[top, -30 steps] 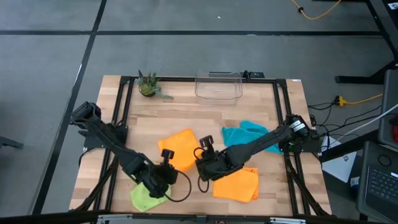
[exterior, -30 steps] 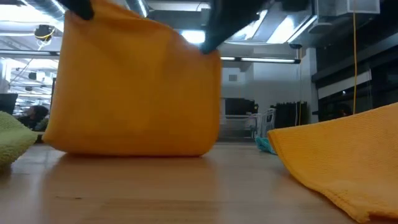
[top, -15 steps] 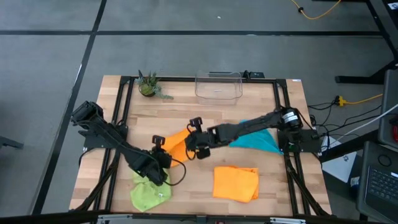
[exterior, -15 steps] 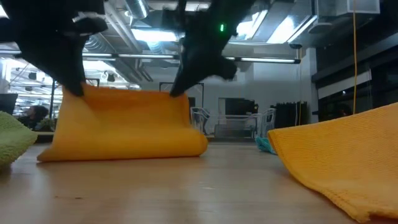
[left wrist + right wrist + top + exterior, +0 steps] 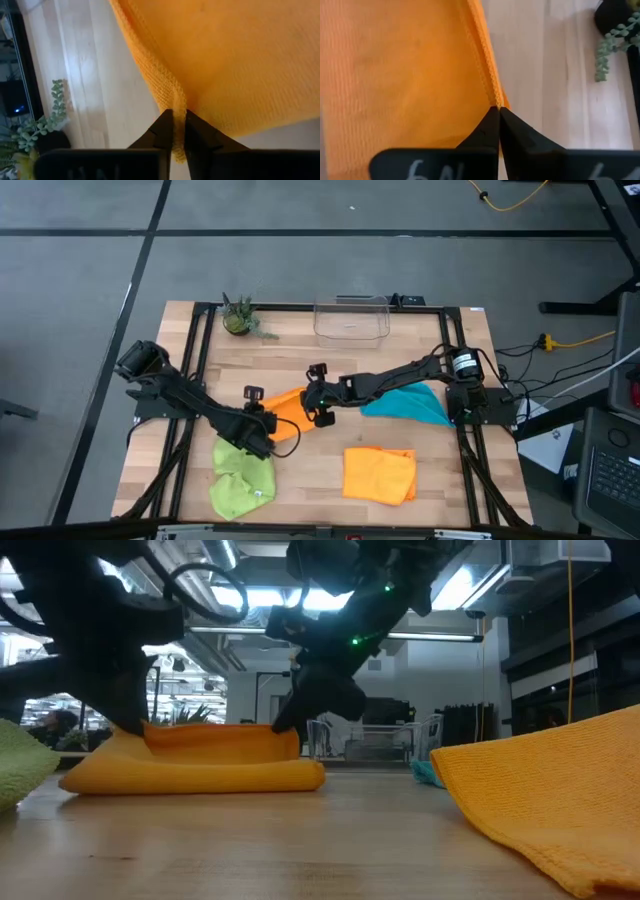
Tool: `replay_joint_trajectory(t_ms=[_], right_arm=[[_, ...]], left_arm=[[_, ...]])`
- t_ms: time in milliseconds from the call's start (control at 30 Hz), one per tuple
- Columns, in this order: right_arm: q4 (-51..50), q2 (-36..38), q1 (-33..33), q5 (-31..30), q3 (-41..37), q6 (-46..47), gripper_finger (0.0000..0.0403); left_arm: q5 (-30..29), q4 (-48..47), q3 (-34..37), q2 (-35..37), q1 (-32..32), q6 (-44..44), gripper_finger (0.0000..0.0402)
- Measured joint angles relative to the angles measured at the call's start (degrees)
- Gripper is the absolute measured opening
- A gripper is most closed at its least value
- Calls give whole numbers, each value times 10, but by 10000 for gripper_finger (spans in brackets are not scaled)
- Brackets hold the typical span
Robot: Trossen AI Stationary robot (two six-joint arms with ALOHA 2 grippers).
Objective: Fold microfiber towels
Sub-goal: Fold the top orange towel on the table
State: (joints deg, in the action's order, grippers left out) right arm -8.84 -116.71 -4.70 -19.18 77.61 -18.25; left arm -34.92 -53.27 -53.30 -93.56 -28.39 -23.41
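The orange towel's held hem point(image 5: 489, 60) lies low along the lower layer's edge point(image 5: 506, 98), so my right gripper opens next.
An orange microfiber towel point(image 5: 287, 406) lies doubled over at mid-table, its rounded fold point(image 5: 200, 778) facing the near edge. My left gripper point(image 5: 264, 422) is shut on the upper layer's left end, and my right gripper point(image 5: 314, 408) is shut on its right end. Both slant downward. A second orange towel point(image 5: 379, 473) lies flat at the near right, a lime green one point(image 5: 243, 480) crumpled at the near left, and a teal one point(image 5: 405, 402) at the right under my right arm. My left gripper pinches the towel's hemmed edge point(image 5: 173, 98) between its two fingertips point(image 5: 165, 131), slanting down from the near left. The held edge sits low over the layer below, slack. My right gripper pinches the hemmed edge point(image 5: 492, 92) at its fingertips point(image 5: 490, 125), slanting down from the right. That end stands slightly raised point(image 5: 285, 735) above the lower layer.
A clear plastic bin point(image 5: 350, 318) stands at the far edge's middle, with a small potted plant point(image 5: 238, 318) at the far left. Bare wood point(image 5: 300, 355) lies between the towels and the bin. The near orange towel point(image 5: 550, 800) rises large in the low view.
Both grippers have carried the towel's upper edge toward the table's far edge and down. The towel, which hung tall below them with its lower part on the table, is now folded over onto itself and lies low, the fold toward the near edge.
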Motion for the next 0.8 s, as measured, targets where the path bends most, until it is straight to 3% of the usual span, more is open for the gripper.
replay_joint_trajectory(t_ms=[267, 500, 600, 800], right_arm=[[14, 0, 9, -1, -3, 1, 60], [9, 0, 9, -11, -3, -2, 129], [-35, 3, 9, -25, 18, 12, 157], [-144, 47, 7, 30, 33, 50, 181]], left_arm=[[-3, 0, 0, 0, 32, 1, 110], [-2, -15, -2, 0, 40, -1, 161], [-1, -78, -27, 0, 40, -32, 166], [-2, -252, -95, 10, 31, -135, 161]])
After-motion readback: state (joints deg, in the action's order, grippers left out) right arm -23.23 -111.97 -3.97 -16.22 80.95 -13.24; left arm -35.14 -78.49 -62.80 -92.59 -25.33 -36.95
